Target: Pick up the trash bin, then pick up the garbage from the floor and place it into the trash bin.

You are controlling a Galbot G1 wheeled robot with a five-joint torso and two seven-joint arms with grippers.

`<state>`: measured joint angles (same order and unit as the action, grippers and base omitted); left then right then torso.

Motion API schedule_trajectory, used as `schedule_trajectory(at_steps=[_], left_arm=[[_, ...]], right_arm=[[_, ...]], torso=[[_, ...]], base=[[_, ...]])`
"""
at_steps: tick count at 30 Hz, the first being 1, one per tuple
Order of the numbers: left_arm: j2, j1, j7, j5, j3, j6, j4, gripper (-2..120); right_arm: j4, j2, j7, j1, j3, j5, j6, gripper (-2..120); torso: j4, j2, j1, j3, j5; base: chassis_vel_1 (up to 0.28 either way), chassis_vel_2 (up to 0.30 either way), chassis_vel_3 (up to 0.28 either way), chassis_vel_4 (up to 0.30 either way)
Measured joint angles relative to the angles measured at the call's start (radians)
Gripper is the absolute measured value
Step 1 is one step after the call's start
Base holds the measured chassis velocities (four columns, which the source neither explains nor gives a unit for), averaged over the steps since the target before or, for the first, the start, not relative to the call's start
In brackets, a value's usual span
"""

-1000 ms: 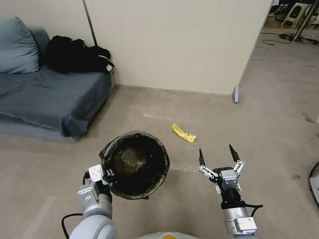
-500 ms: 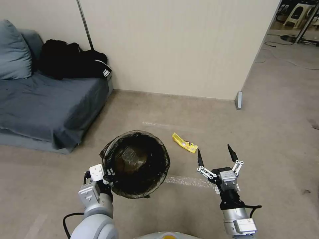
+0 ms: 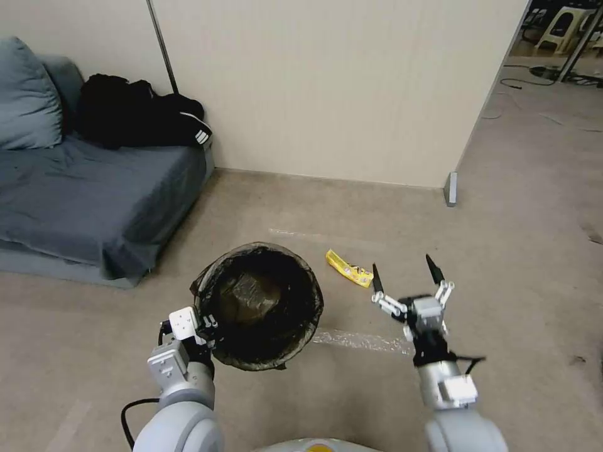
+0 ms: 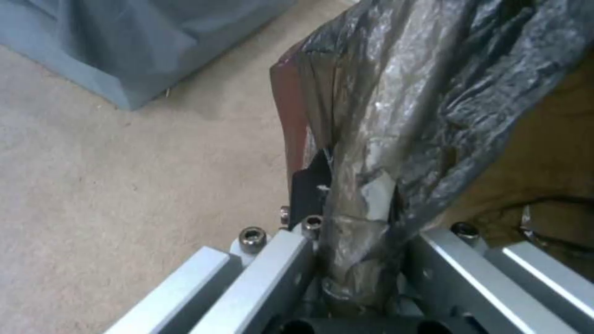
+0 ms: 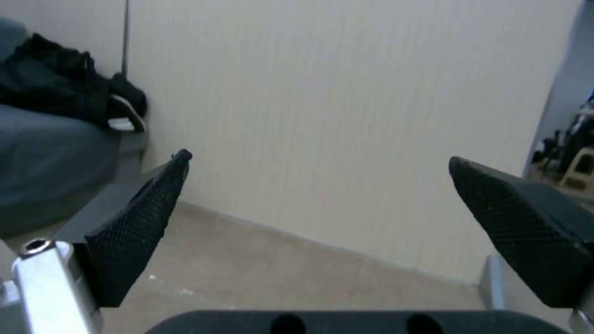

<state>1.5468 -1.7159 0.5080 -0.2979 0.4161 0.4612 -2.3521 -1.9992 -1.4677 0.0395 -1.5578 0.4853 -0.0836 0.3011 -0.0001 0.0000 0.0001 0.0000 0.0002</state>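
Observation:
The wrapper needs to drop into the trash bin (image 3: 257, 307), so my right gripper should next grab the yellow wrapper's printed near end (image 3: 365, 279).
The trash bin (image 3: 257, 307), round and lined with a dark crinkled bag, hangs in front of me. My left gripper (image 3: 202, 331) is shut on its near rim; the left wrist view shows the fingers clamping the bag-covered rim (image 4: 356, 222). Only the crumpled dark liner lies inside the bin. A piece of garbage, a yellow wrapper (image 3: 348, 268), lies on the floor just right of the bin. My right gripper (image 3: 402, 270) is open, raised just right of the wrapper. In the right wrist view its black fingertips (image 5: 142, 218) spread wide toward the wall.
A low grey sofa (image 3: 81, 201) with black clothes (image 3: 135, 122) stands at the left. A beige partition wall (image 3: 333, 88) runs behind, ending at a metal foot (image 3: 450, 189). A strip of clear tape (image 3: 358, 342) is on the floor. Open carpet lies to the right.
The view shifted as I drove closer to the wrapper. My right gripper reached forward, now beside the wrapper. The left gripper keeps its hold on the bin.

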Motion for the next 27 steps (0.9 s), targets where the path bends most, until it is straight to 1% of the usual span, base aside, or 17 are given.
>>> schedule_trajectory(at_steps=[1, 2, 5, 6, 9, 10, 13, 14, 17, 18, 19, 22, 24, 27], left_arm=[[0.001, 0.0, 0.0, 0.0, 0.002, -0.001, 0.002, 0], [0.001, 0.0, 0.0, 0.0, 0.002, -0.001, 0.002, 0], [0.008, -0.002, 0.001, 0.003, 0.005, -0.003, 0.008, 0], [0.008, -0.002, 0.001, 0.003, 0.005, -0.003, 0.008, 0], [0.013, -0.002, 0.001, 0.007, 0.006, -0.01, 0.02, 0], [0.013, -0.002, 0.001, 0.007, 0.006, -0.01, 0.02, 0], [0.015, 0.001, -0.001, 0.01, 0.005, -0.018, 0.031, 0], [0.015, 0.001, -0.001, 0.01, 0.005, -0.018, 0.031, 0], [0.016, 0.008, -0.001, 0.012, 0.007, -0.023, 0.042, 0], [0.016, 0.008, -0.001, 0.012, 0.007, -0.023, 0.042, 0], [0.017, 0.011, -0.001, 0.015, 0.007, -0.025, 0.047, 0], [0.019, 0.012, -0.002, 0.019, 0.007, -0.027, 0.051, 0], [0.02, 0.012, -0.002, 0.02, 0.007, -0.027, 0.052, 0], [0.03, 0.006, -0.002, 0.038, 0.007, -0.036, 0.06, 0]], right_arm=[[0.04, 0.014, 0.0, 0.037, -0.005, 0.014, -0.004, 100], [0.04, 0.014, 0.0, 0.037, -0.005, 0.014, -0.004, 100], [0.159, 0.042, 0.023, 0.156, -0.028, 0.038, -0.028, 100], [0.159, 0.042, 0.023, 0.156, -0.028, 0.038, -0.028, 100], [0.254, 0.059, 0.053, 0.258, -0.067, 0.067, -0.072, 100], [0.254, 0.059, 0.053, 0.258, -0.067, 0.067, -0.072, 100], [0.377, 0.073, 0.083, 0.37, -0.123, 0.087, -0.102, 100], [0.377, 0.073, 0.083, 0.37, -0.123, 0.087, -0.102, 100], [0.501, 0.091, 0.121, 0.462, -0.176, 0.099, -0.117, 100], [0.501, 0.091, 0.121, 0.462, -0.176, 0.099, -0.117, 100], [0.559, 0.098, 0.139, 0.503, -0.2, 0.098, -0.117, 100], [0.61, 0.103, 0.154, 0.542, -0.221, 0.094, -0.116, 100], [0.621, 0.103, 0.157, 0.551, -0.225, 0.094, -0.115, 100], [0.808, 0.1, 0.2, 0.659, -0.277, 0.052, -0.095, 100]], torso=[[0.0, 0.0, 0.0, 0.0, -0.0001], [0.0, 0.0, 0.0, 0.0, -0.0001], [0.0002, 0.0, 0.0, 0.0, -0.0002], [0.0002, 0.0, 0.0, 0.0, -0.0002], [0.0, 0.0, 0.0, 0.0, -0.0004], [0.0, 0.0, 0.0, 0.0, -0.0004], [0.0002, 0.0, 0.0, 0.0, -0.0004], [0.0002, 0.0, 0.0, 0.0, -0.0004], [-0.0001, 0.0, 0.0, 0.0, -0.0003], [-0.0001, 0.0, 0.0, 0.0, -0.0003], [0.0, 0.0, 0.0, 0.0, -0.0003], [0.0, 0.0, 0.0, 0.0, -0.0003], [0.0002, 0.0, 0.0, 0.0, -0.0003], [0.0, 0.0, 0.0, 0.0, 0.0]], base=[[0.0, 0.0, 0.0, 0.0], [0.0, 0.0, 0.0, 0.0], [0.0, 0.0, 0.0, 0.0], [0.0, 0.0, 0.0, 0.0], [0.0, 0.0, 0.0, 0.0], [0.0, 0.0, 0.0, 0.0], [0.0, 0.0, 0.0, 0.0], [0.0, 0.0, 0.0, 0.0], [0.0, 0.0, 0.0, 0.0], [0.0, 0.0, 0.0, 0.0], [0.0, 0.0, 0.0, 0.0], [0.0, 0.0, 0.0, 0.0], [0.0, 0.0, 0.0, 0.0], [0.0, 0.0, 0.0, 0.0]])
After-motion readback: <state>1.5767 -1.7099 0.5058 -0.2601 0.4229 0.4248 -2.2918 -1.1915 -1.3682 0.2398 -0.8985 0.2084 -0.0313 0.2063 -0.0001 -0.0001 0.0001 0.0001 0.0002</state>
